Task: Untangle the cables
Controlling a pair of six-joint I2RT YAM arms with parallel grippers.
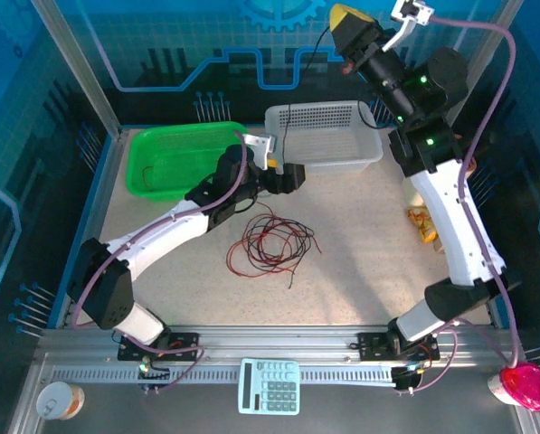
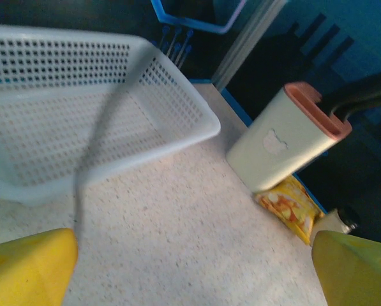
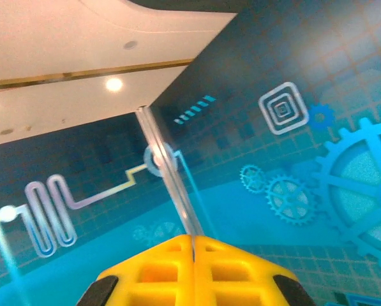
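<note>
My left gripper is to grip the hanging part of the black cable below my right gripper next. My right gripper can then let go of the cable.
A loose tangle of red and black cables (image 1: 270,240) lies on the speckled table, in the middle. One black cable (image 1: 292,104) rises from near the white basket up to my right gripper (image 1: 340,13), which is raised high by the back wall and shut on it. In the right wrist view the yellow fingers (image 3: 193,239) are pressed together. My left gripper (image 1: 295,174) hovers open just behind the tangle, beside the hanging strand. In the left wrist view that strand (image 2: 97,134) is a blurred dark line ahead of the open gripper (image 2: 193,255), with nothing between its fingers.
A green basket (image 1: 175,136) with a red strand in it stands back left. A white perforated basket (image 1: 371,149) (image 2: 196,124) stands back centre. A white block with an orange rim (image 2: 286,143) and a yellow snack packet (image 2: 289,207) lie at the right. A calculator (image 1: 270,386) lies on the front rail.
</note>
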